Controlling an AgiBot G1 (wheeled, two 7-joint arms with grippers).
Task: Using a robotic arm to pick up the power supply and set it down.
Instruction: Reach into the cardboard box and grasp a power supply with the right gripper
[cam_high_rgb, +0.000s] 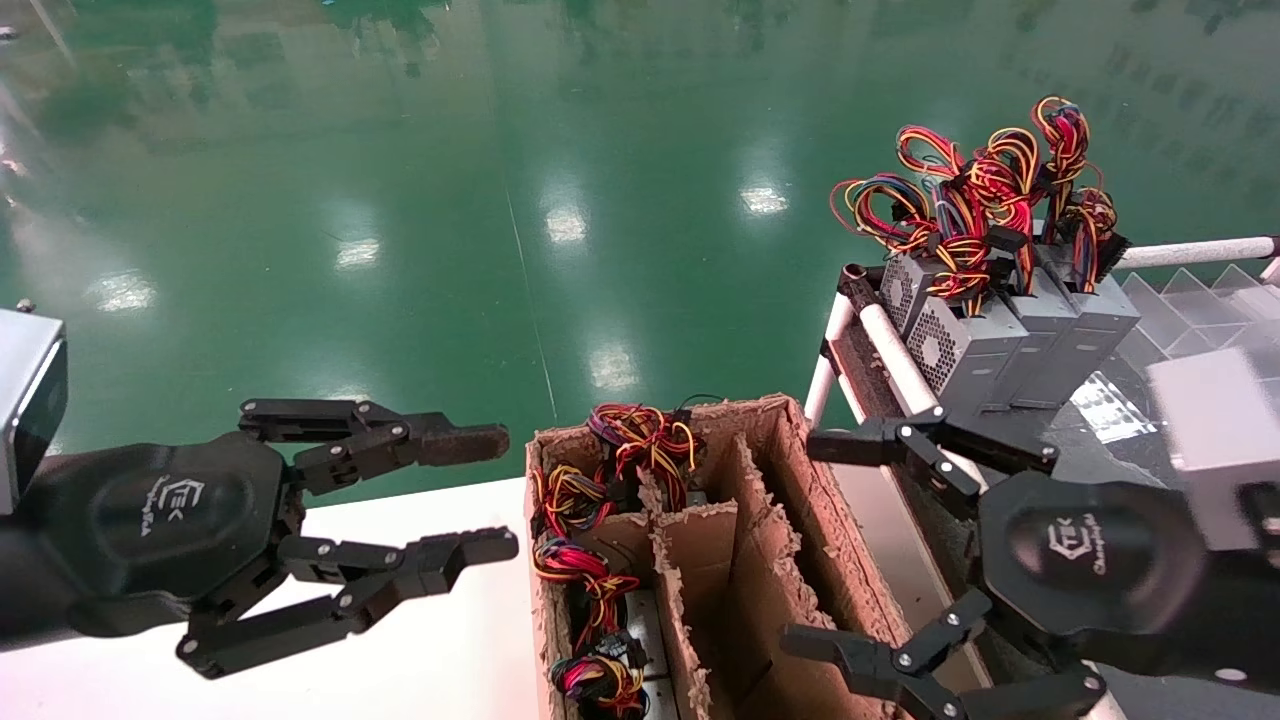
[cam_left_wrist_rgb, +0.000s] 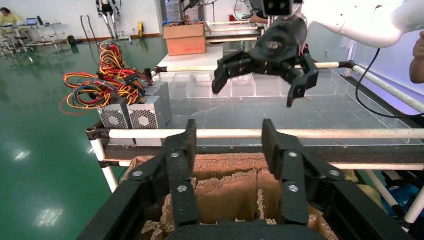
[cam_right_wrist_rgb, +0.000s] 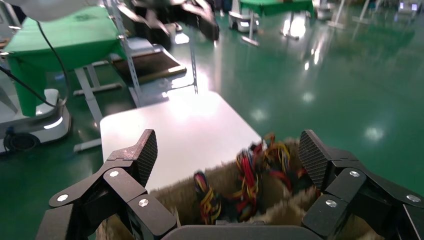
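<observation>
Next, my right gripper grabs the power supply's bunched wires, to lift the power supply out of the cardboard box and set it down.
Several grey power supplies (cam_high_rgb: 985, 345) stand in a row on the rack at the right, their red and yellow wires bunched on top; in the left wrist view they are the fan-grilled boxes (cam_left_wrist_rgb: 136, 115). More wire bundles (cam_high_rgb: 585, 575) stick out of the left compartments of a cardboard box (cam_high_rgb: 790, 520), also seen in the right wrist view (cam_right_wrist_rgb: 245, 180). My right gripper (cam_high_rgb: 815, 545), the all-black one, hovers open and empty over the box's right side (cam_right_wrist_rgb: 229, 152). Left of the box, my left gripper (cam_high_rgb: 495, 492) is open and empty as well (cam_left_wrist_rgb: 227, 145).
The box's torn cardboard dividers (cam_high_rgb: 690, 560) split it into compartments. It stands on a white table (cam_high_rgb: 440, 620). The rack has white tube rails (cam_high_rgb: 895, 355) and clear plastic dividers (cam_high_rgb: 1200, 300). Green floor lies beyond.
</observation>
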